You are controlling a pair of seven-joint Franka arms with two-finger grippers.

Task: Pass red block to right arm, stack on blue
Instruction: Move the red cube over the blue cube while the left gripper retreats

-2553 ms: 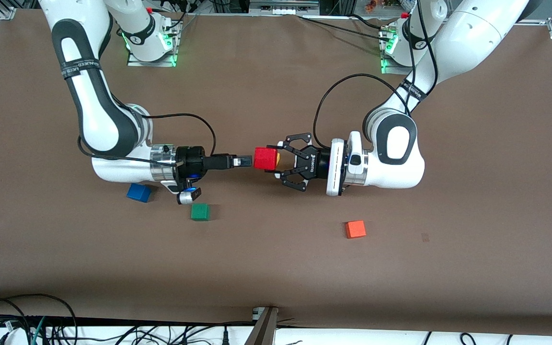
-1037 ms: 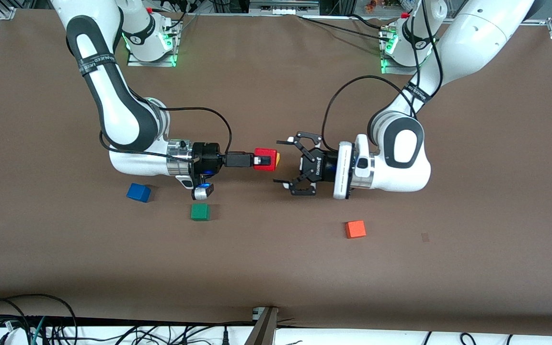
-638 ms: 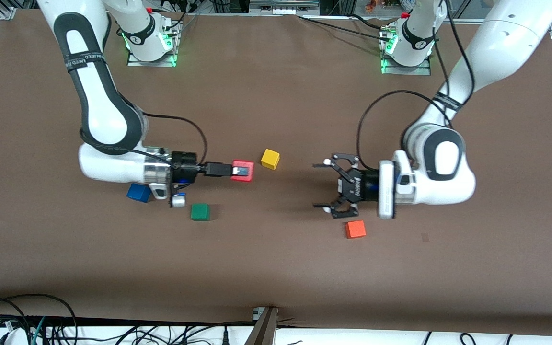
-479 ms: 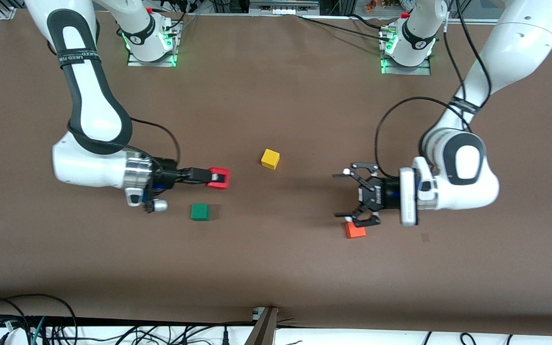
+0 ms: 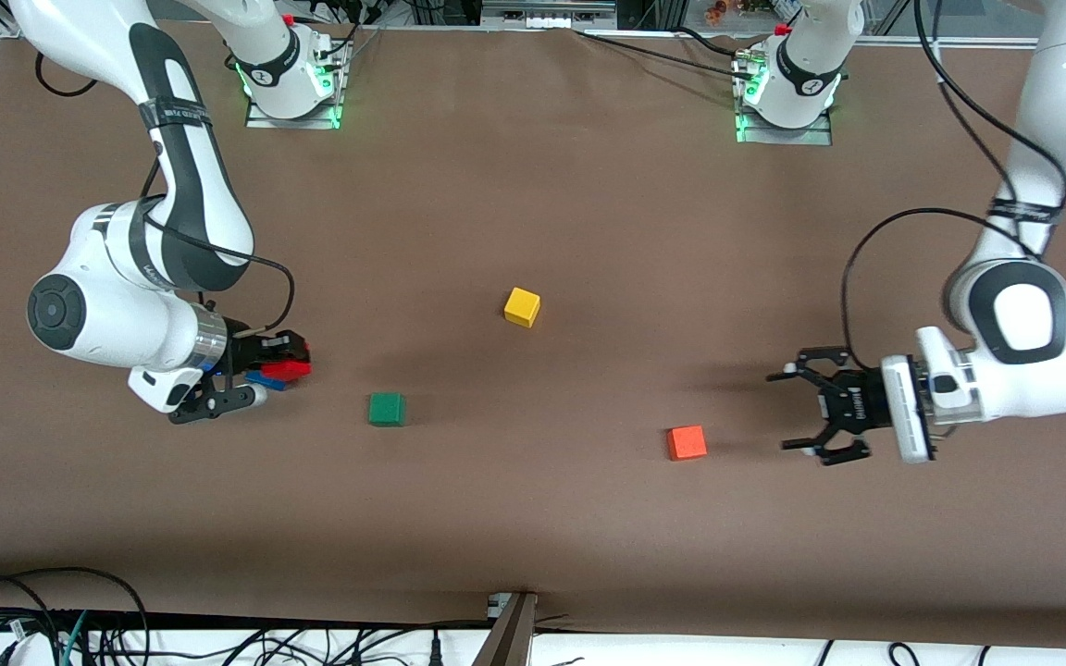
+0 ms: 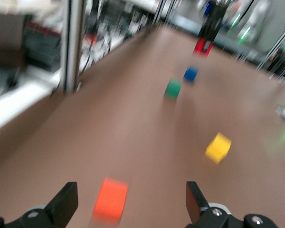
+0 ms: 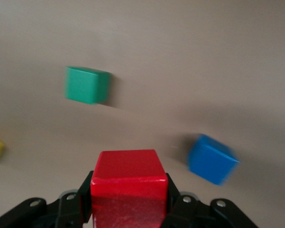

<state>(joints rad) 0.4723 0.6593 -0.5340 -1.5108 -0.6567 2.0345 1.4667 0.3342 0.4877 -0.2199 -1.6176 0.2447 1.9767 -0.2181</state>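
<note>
I should lower the red block (image 7: 129, 185) about 10 cm and move it about 6 cm across, over the blue cube, before I open my right gripper, because the block hangs beside the cube in the wrist view.
My right gripper (image 5: 285, 361) is shut on the red block (image 5: 292, 370) and holds it well above the table, not yet over the blue cube (image 5: 262, 379), partly covering that cube in the front view. In the right wrist view the red block (image 7: 128, 183) sits between the black fingers (image 7: 76, 202), and the blue cube (image 7: 212, 159) lies a little to one side of it on the table. My left gripper (image 5: 781, 412) is open and empty, near the orange cube (image 5: 687, 442), toward the left arm's end. In the left wrist view the red block (image 6: 203, 46) and the blue cube (image 6: 191, 73) show far off.
A green cube (image 5: 387, 409) lies beside the blue cube, toward the table's middle. A yellow cube (image 5: 522, 306) lies at mid-table. The orange cube (image 6: 110, 199) lies on the brown table (image 5: 533, 518) just ahead of the open left gripper (image 6: 131, 197).
The left gripper let go of the red block and drew back toward its end of the table. The right gripper took the block and carried it over to the blue cube.
</note>
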